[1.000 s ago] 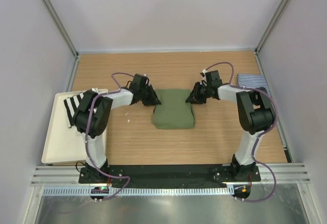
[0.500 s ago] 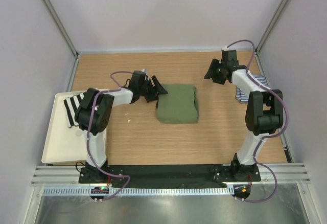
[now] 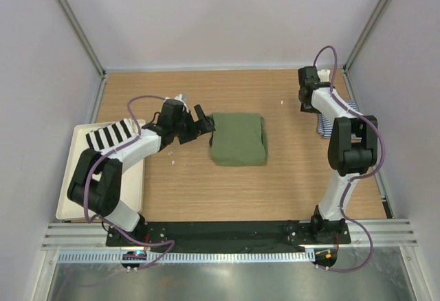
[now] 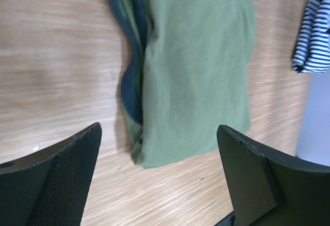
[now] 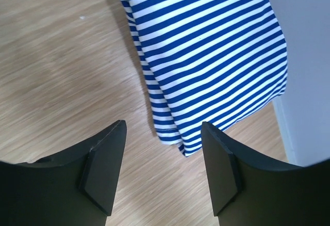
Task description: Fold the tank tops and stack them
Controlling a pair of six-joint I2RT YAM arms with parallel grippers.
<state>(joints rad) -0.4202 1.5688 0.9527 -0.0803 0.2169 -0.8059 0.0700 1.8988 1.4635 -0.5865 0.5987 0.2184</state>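
The striped tank top has to be stacked folded, so my right gripper should next grab it by its layered edge facing the olive green (image 3: 320,124) (image 5: 150,79) one, with the layers together.
The olive green tank top (image 3: 237,138) lies folded in the middle of the table, its navy trim (image 4: 131,84) showing along the folded edge. My left gripper (image 3: 203,125) hovers open just left of it, apart from the cloth (image 4: 198,66). The navy-and-white striped tank top (image 5: 206,55) lies folded at the table's right edge by the wall, partly hidden under my right arm (image 3: 321,125). My right gripper (image 5: 164,124) is open with nothing in it, raised above the striped top's back end.
A white tray (image 3: 75,191) sits at the left edge with a black-and-white striped cloth (image 3: 110,135) on it. Grey walls close in the right side (image 5: 309,55) and the back. Bare wooden tabletop (image 3: 206,184) lies in front of the green top.
Both grippers opened and let go of the green top. My right arm swung away to the back right over the striped top. My left gripper drew back slightly to the left.
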